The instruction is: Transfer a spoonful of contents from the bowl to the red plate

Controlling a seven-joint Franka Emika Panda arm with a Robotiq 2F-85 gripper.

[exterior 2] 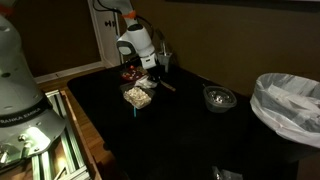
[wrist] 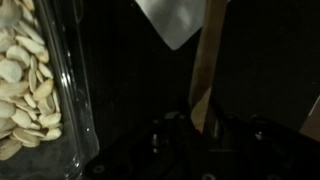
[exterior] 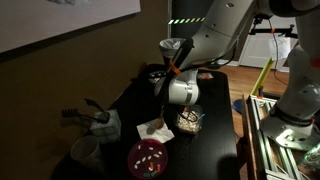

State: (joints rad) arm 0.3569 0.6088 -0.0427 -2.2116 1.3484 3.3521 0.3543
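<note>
The spoon's handle (wrist: 208, 48) in my gripper's fingers hangs above the black tabletop beside the napkin, so lowering the spoon comes next, before my gripper releases it.
A clear bowl (exterior: 188, 122) full of pale flat seeds stands on the black table; it also shows in the other exterior view (exterior 2: 137, 96) and at the left of the wrist view (wrist: 25, 80). The red plate (exterior: 148, 157) lies near the table's front corner with a few pale bits on it. My gripper (exterior: 180, 95) hangs just above the table beside the bowl, behind the napkin and away from the plate. In the wrist view the gripper (wrist: 200, 125) is shut on the handle of a wooden spoon (wrist: 210, 60). The spoon's bowl is out of sight there.
A white napkin (exterior: 155, 130) lies between bowl and plate. A pale mug (exterior: 85, 152) and a small box of dark utensils (exterior: 95, 120) stand at the table's side. A glass dish (exterior 2: 219, 97) sits on the table. A bin with a white liner (exterior 2: 290, 105) stands beyond the table edge.
</note>
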